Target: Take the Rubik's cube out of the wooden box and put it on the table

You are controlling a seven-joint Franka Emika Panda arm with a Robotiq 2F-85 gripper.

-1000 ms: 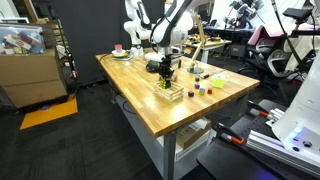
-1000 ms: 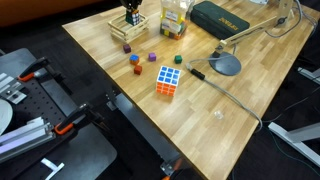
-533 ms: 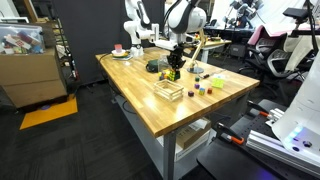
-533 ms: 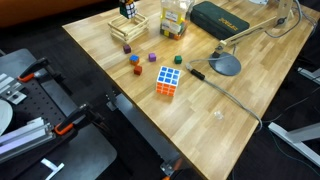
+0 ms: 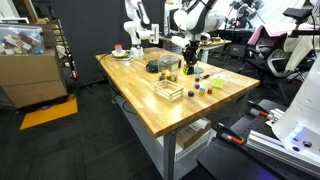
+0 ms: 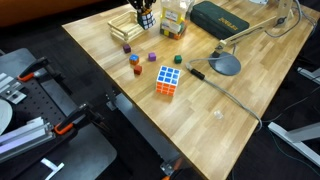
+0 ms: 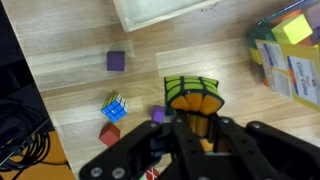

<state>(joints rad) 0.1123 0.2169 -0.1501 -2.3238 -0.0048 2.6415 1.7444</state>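
The Rubik's cube (image 5: 190, 69) is hanging above the table beside the box and would fall if the gripper opened now, so the gripper needs to keep holding the cube.
My gripper (image 7: 192, 120) is shut on the Rubik's cube (image 7: 191, 92), a dark-bodied cube showing green and orange-yellow faces. It hangs in the air above the table (image 7: 70, 90). In both exterior views the gripper (image 5: 190, 58) (image 6: 145, 7) holds the cube (image 5: 190, 69) (image 6: 146, 17) above the table (image 5: 150, 112) (image 6: 205, 112), beside the wooden box (image 5: 169, 92) (image 6: 126, 28). The box is pale, shallow and looks empty; its edge shows at the top of the wrist view (image 7: 160, 12).
A second, larger Rubik's cube (image 6: 168, 80) lies on the table, and also shows in the wrist view (image 7: 116, 107). Small coloured blocks (image 6: 134, 60) (image 7: 116, 61) lie near the box. A carton (image 6: 173, 22), green case (image 6: 222, 17) and lamp base (image 6: 225, 65) stand around.
My gripper has risen out of the wooden box with the cube and moved sideways, away from the box, over the table near the small blocks.
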